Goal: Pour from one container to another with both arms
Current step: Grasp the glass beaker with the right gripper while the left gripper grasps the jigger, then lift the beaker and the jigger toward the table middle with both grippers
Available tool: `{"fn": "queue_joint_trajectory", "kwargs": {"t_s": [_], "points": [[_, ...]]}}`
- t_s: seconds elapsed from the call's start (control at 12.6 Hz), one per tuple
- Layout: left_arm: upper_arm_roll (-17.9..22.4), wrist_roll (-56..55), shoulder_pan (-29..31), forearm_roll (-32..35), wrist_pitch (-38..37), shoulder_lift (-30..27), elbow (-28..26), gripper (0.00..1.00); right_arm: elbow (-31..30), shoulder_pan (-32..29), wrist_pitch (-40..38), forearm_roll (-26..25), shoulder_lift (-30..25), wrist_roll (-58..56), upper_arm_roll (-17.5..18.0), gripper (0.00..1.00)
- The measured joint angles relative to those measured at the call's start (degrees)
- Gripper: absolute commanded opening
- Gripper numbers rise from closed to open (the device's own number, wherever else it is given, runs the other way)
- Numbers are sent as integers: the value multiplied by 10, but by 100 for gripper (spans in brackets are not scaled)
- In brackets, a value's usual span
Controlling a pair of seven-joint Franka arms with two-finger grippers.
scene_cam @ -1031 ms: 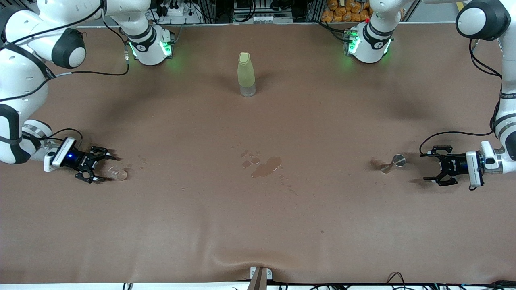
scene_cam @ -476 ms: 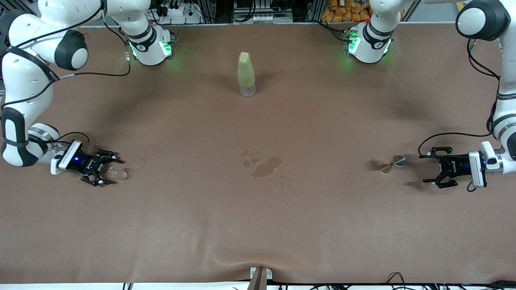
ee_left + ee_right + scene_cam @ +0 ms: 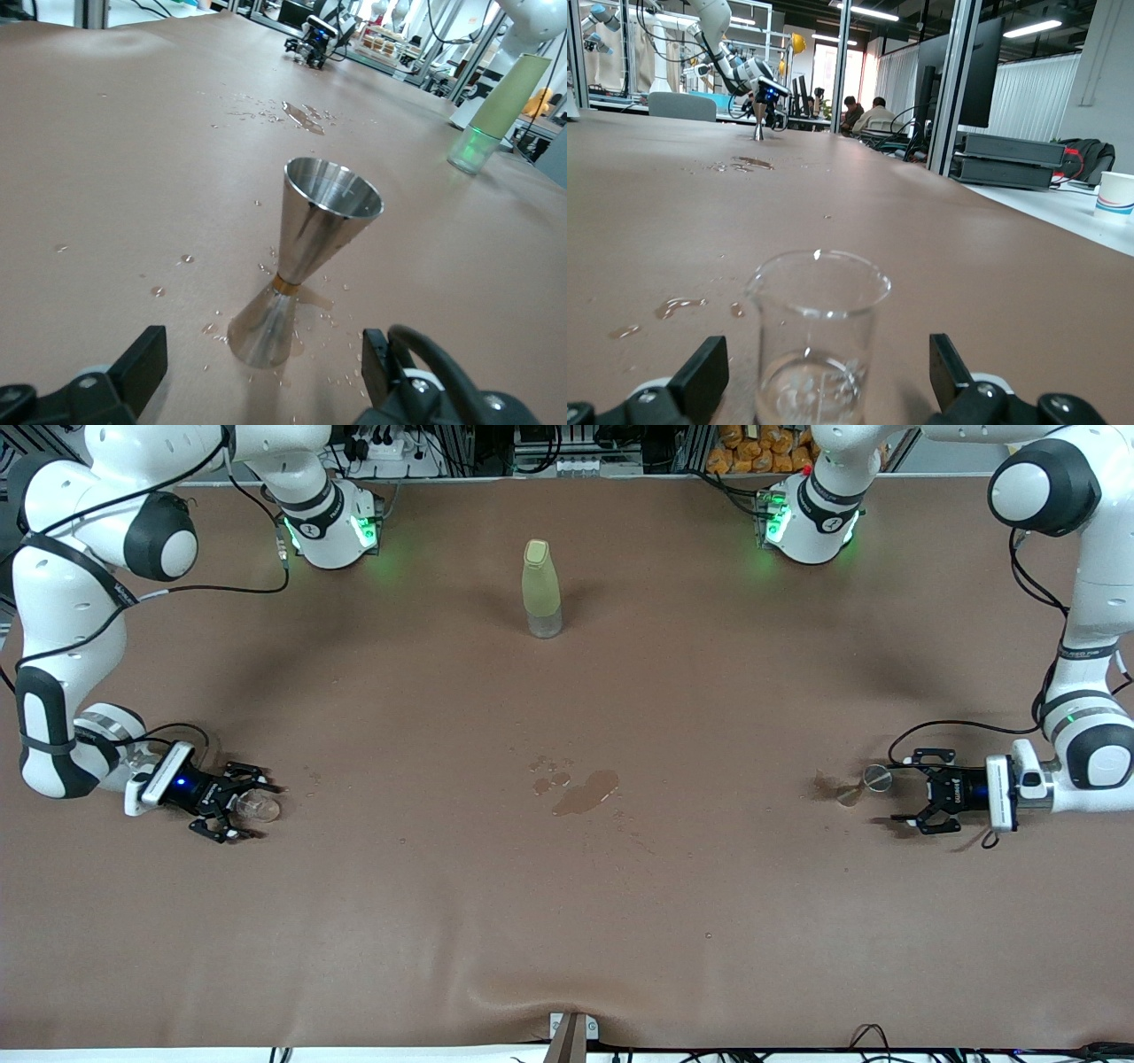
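I should next grab the jigger by its narrow middle (image 3: 851, 793) with my left gripper, so the steel jigger's wide upper cup (image 3: 878, 778) stays free for the pouring.
A clear glass beaker (image 3: 262, 809) with a little water stands near the right arm's end of the table. My right gripper (image 3: 246, 810) is low at the table, open, one finger on each side of the beaker (image 3: 817, 332) without touching it; the fingers (image 3: 704, 372) stand well off the glass. A steel jigger (image 3: 873, 779) stands near the left arm's end, with droplets round its foot. My left gripper (image 3: 899, 791) is open right beside it. In the left wrist view the jigger (image 3: 306, 252) stands just ahead of the open left gripper (image 3: 261, 359).
A capped yellow-green bottle (image 3: 541, 587) stands upright midway between the two bases. A brown puddle (image 3: 585, 791) with small drops lies on the brown table cover near the middle. A few drops (image 3: 310, 775) lie by the beaker.
The right gripper slid forward until its fingers came round the beaker. The left gripper travelled toward the jigger and now sits right beside it.
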Motion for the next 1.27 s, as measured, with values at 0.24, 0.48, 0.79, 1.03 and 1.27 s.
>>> {"fn": "queue_joint_trajectory", "kwargs": {"t_s": [0.24,0.48,0.79,1.03,1.27], "points": [[-3,5,-10,0,-8,5,0,86,2,0,14,2,1,0,16,100],[-14,13,-9,-8,-19,6,0,83,3,2,19,4,1,0,25,64],[-17,39,-7,-39,-44,18,0,82,3,6,21,6,1,2,27,10],[-17,47,-4,-51,-58,23,0,79,4,14,22,6,1,12,28,0],[-17,51,-4,-53,-58,23,0,72,14,24,16,6,0,28,29,0]]}}
